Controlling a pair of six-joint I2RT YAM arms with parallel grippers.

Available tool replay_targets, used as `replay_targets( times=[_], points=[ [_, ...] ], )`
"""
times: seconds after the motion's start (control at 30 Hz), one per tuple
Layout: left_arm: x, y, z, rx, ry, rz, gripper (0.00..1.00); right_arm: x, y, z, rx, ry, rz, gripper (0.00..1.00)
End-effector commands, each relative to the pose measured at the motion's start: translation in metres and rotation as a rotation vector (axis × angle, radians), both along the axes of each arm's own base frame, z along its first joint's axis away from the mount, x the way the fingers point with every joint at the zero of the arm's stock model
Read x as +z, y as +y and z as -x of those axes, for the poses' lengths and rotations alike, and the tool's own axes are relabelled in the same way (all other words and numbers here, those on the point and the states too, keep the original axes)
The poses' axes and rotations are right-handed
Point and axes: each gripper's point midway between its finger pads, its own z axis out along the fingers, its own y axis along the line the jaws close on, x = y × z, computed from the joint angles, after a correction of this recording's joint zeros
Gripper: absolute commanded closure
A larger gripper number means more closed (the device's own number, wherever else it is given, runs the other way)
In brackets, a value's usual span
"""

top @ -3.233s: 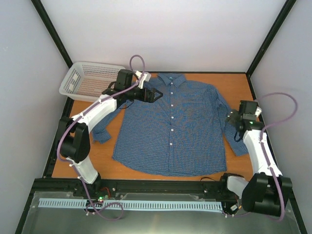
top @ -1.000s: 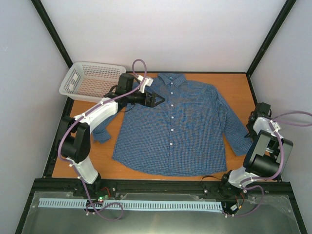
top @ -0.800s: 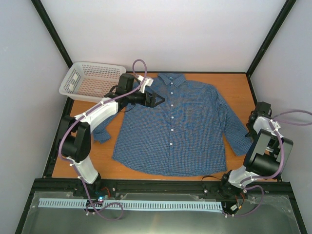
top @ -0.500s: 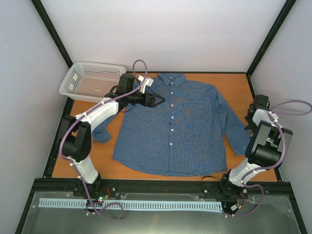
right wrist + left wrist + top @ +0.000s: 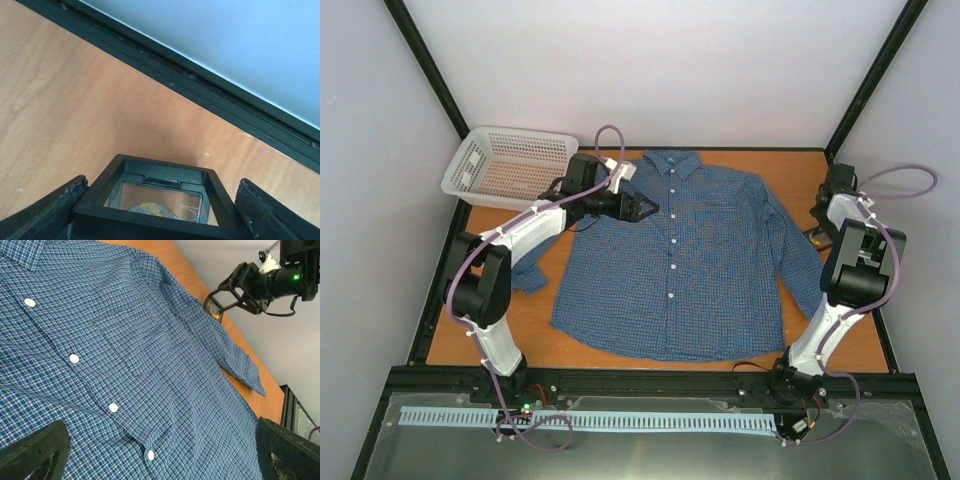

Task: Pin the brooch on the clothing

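The small black square box (image 5: 160,177) is already low enough over the empty orange table but not yet far enough out, so it's too early for the right gripper to open. The right gripper should keep holding the box and move about 9 cm outward first, then let go.
The blue checked shirt (image 5: 690,270) lies flat on the table, buttons up, and also fills the left wrist view (image 5: 125,365). My left gripper (image 5: 642,208) hovers open and empty over its upper left chest, fingers (image 5: 30,450) wide apart. My right gripper (image 5: 820,212) is at the far right of the table, beyond the right sleeve. It is shut on a small black square box (image 5: 160,177) with a clear window. The round blue-and-yellow brooch (image 5: 152,209) shows through that window, inside the box. The left wrist view also shows the box (image 5: 214,307) in the right gripper (image 5: 235,290).
A white plastic basket (image 5: 510,165) stands at the far left corner. Bare orange tabletop (image 5: 75,100) lies under the right gripper, with the black frame rail (image 5: 200,85) and the wall close behind it. The shirt's left sleeve (image 5: 525,270) hangs towards the left arm.
My right arm has swung from beside the right sleeve's cuff towards the back of the table, carrying the box. My left gripper has shifted slightly right over the shirt.
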Motion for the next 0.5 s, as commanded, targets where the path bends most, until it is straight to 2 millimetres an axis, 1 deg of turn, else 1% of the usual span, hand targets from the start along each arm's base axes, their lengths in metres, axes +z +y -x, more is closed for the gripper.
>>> replay_targets(
  times=[0.0, 0.13, 0.27, 0.33, 0.37, 0.47],
  points=[
    [0.007, -0.004, -0.004, -0.007, -0.034, 0.003, 0.00, 0.013, -0.001, -0.039, 0.093, -0.019, 0.057, 0.34],
    [0.009, -0.003, -0.003, -0.006, -0.041, 0.003, 0.00, 0.009, 0.002, -0.066, 0.192, -0.022, 0.054, 0.34],
    [0.012, -0.002, -0.002, -0.007, -0.046, 0.004, 0.00, 0.008, 0.010, -0.092, 0.313, -0.030, 0.051, 0.34],
    [0.013, -0.002, -0.002, -0.006, -0.050, 0.004, 0.00, 0.008, 0.015, -0.102, 0.370, -0.016, 0.059, 0.32],
    [0.013, -0.002, -0.002, -0.007, -0.051, 0.005, 0.00, 0.006, 0.017, -0.105, 0.393, -0.003, 0.067, 0.29],
    [0.018, -0.002, -0.001, -0.011, -0.059, 0.010, 0.00, 0.011, 0.020, -0.110, 0.445, 0.008, 0.090, 0.12]
  ],
)
